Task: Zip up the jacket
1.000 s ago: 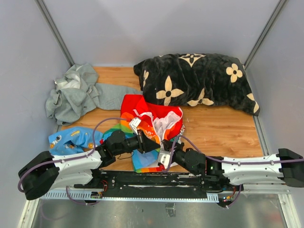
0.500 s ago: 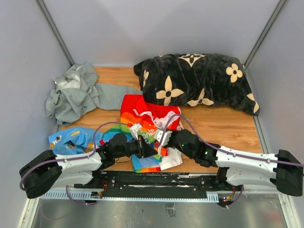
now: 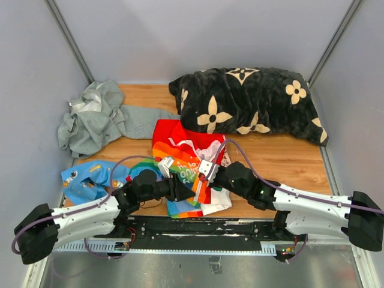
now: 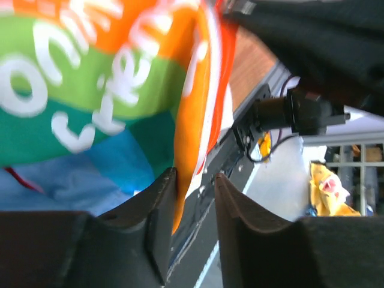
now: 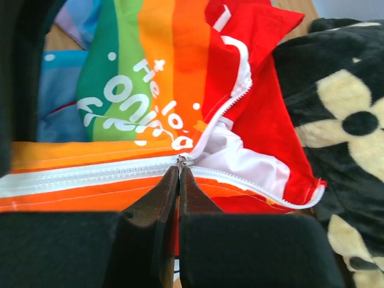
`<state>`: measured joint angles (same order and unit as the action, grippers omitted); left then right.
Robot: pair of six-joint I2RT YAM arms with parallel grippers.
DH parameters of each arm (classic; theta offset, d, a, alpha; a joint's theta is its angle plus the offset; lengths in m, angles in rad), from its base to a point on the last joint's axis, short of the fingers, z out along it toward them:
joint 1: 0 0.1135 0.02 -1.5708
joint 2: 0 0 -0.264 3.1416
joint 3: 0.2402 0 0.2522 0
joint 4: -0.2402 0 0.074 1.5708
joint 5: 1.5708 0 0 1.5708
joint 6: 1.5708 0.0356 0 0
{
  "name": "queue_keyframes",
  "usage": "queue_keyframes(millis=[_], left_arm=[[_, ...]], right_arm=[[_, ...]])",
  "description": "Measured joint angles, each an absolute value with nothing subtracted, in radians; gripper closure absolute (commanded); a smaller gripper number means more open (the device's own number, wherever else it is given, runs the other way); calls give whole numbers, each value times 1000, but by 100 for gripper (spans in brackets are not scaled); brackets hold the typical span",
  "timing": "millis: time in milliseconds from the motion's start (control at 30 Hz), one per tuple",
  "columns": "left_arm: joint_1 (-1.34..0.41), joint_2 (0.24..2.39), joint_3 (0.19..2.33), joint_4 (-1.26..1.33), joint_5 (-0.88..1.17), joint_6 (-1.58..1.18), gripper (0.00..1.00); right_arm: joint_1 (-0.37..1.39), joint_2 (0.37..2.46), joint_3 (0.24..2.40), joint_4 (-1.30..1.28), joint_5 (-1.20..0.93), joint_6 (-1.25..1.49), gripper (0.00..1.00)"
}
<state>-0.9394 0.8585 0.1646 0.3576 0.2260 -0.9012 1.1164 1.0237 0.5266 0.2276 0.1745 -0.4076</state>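
My left gripper needs to grab the jacket's orange edge by the closed zipper next. It will anchor the jacket so my right gripper can zip it.
The jacket [image 3: 180, 137], red with rainbow stripes and white lining, lies crumpled at the middle front of the table. My right gripper [image 3: 205, 174] is shut on the zipper pull [image 5: 184, 161]. In the right wrist view [image 5: 180, 170] the white zipper is closed on the left of the pull and parts into two open rows on the right over the white lining [image 5: 240, 153]. My left gripper [image 3: 183, 189] is at the jacket's near hem. In the left wrist view [image 4: 193, 175] its jaws stand a little apart, with the orange hem edge [image 4: 189, 120] lying against one finger.
A black pillow with cream flowers [image 3: 252, 99] lies at the back right, touching the jacket's red top. A grey hooded sweatshirt [image 3: 96, 120] is at the back left. A small light-blue garment [image 3: 90, 177] lies front left, beside my left arm. Grey walls enclose the table.
My right gripper has moved away from the near edge, up the jacket, with the zipper pull. The jacket's front has drawn together. My left arm has shifted slightly toward the near left.
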Motion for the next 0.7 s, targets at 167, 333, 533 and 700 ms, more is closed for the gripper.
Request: queue_keyframes(millis=[167,333,533,700], left_arm=[[-934,845,297,276,135,-880,50],[-905,940,405,260,102,-846,47],[-878,1116,471,259,121,-819,50],[-876,1160,473,253,125,-809,84]], right_arm=[[1116,992,503,231,115,-374,99],[1116,964,498,235,97,-362,99],[1116,960,498,235,89,-354,99],[1116,964,498,235,87,-348,99]])
